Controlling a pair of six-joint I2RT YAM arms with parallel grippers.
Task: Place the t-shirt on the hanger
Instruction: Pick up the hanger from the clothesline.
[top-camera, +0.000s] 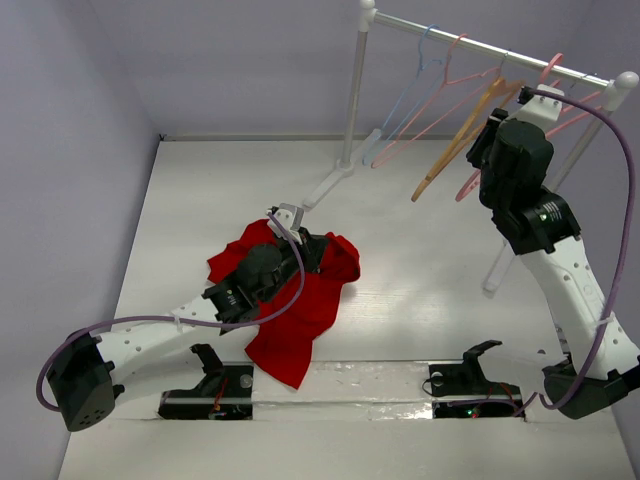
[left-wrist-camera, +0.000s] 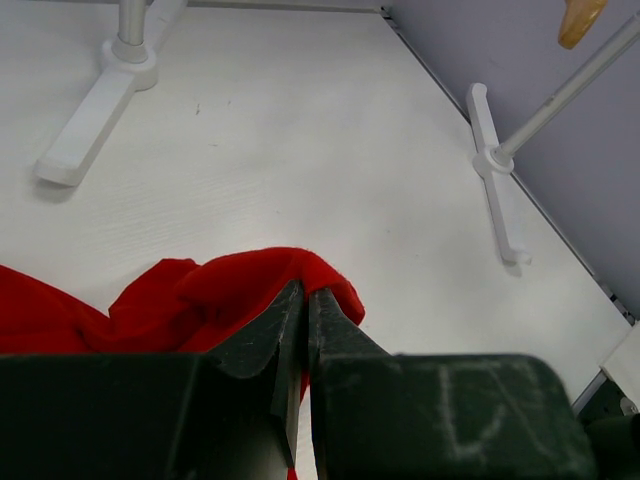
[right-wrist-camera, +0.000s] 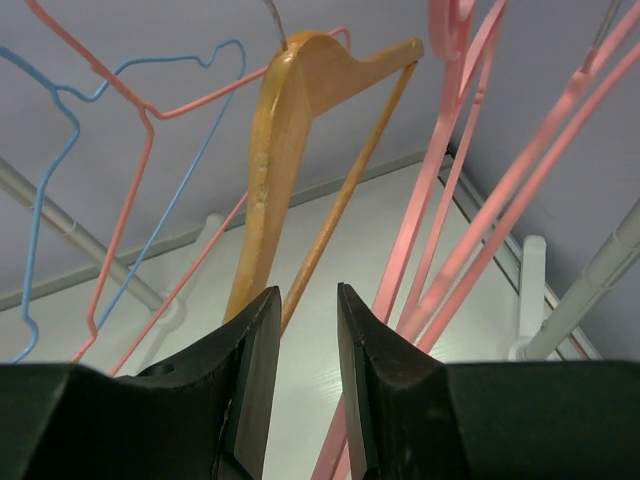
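Next, my right gripper grabs the pale pink hanger by its near end, so the hanger's hook and far end stay free to insert into the t-shirt.
The red t-shirt lies crumpled on the white table in front of the left arm. My left gripper is held up above the table, shut on a raised fold of the t-shirt; the left gripper's jaws pinch the cloth at their tips. My right gripper is lifted to the rack among the hangers. In the right wrist view the right gripper is open with nothing between its fingers. A pale pink hanger hangs just right of them.
A white rack rail carries a light-blue hanger, an orange-tan hanger just left of my right fingers, and several pink ones. The rack's feet stand on the table. Grey walls close off the back and sides.
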